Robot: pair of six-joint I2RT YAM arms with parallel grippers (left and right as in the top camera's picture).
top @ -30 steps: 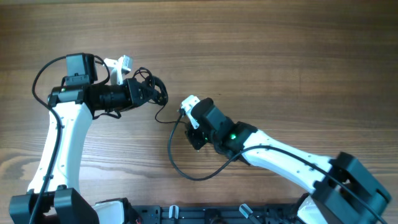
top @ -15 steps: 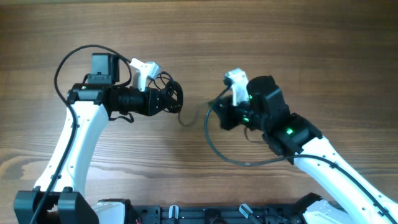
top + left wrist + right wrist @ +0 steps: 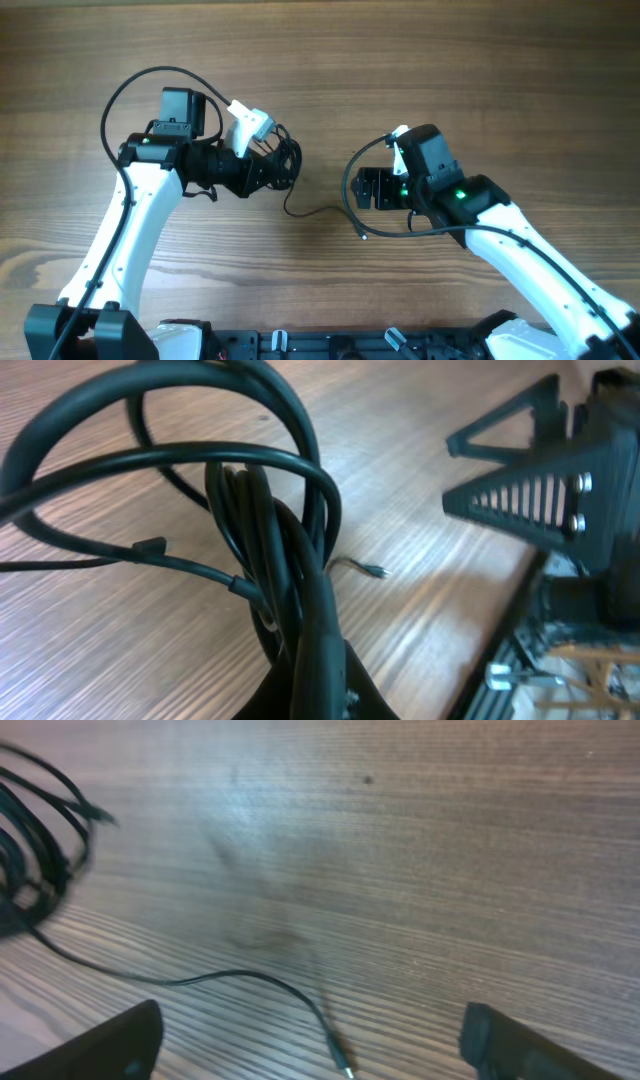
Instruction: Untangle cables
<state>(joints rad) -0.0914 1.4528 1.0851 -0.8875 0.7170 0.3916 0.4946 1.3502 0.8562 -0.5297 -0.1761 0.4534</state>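
Observation:
My right gripper needs to pick up the thin cable next at its loose plug end (image 3: 360, 232) (image 3: 339, 1051), so that I can untangle that end from the bundle's loops.
A tangled bundle of black cables (image 3: 283, 160) hangs in my left gripper (image 3: 272, 168), which is shut on it. In the left wrist view the cable loops (image 3: 250, 510) rise from the shut jaws of the left gripper (image 3: 322, 695) at the bottom edge. One thin cable (image 3: 322, 209) trails from the bundle across the table, and its plug end (image 3: 362, 235) lies loose. My right gripper (image 3: 366, 190) stands open just above that end, holding nothing. In the right wrist view the thin cable (image 3: 240, 976) and its plug (image 3: 344, 1069) lie between the wide-apart fingers (image 3: 115, 1042).
The wooden table (image 3: 480, 80) is bare around both arms. Each arm's own black camera lead arcs beside its wrist, the right arm's lead (image 3: 347, 190) looping close to the loose plug. A black rail (image 3: 330, 343) runs along the front edge.
My right gripper has opened and let go of the thin cable, whose end now lies on the table. The right arm rose slightly; the left arm moved a little right with the bundle.

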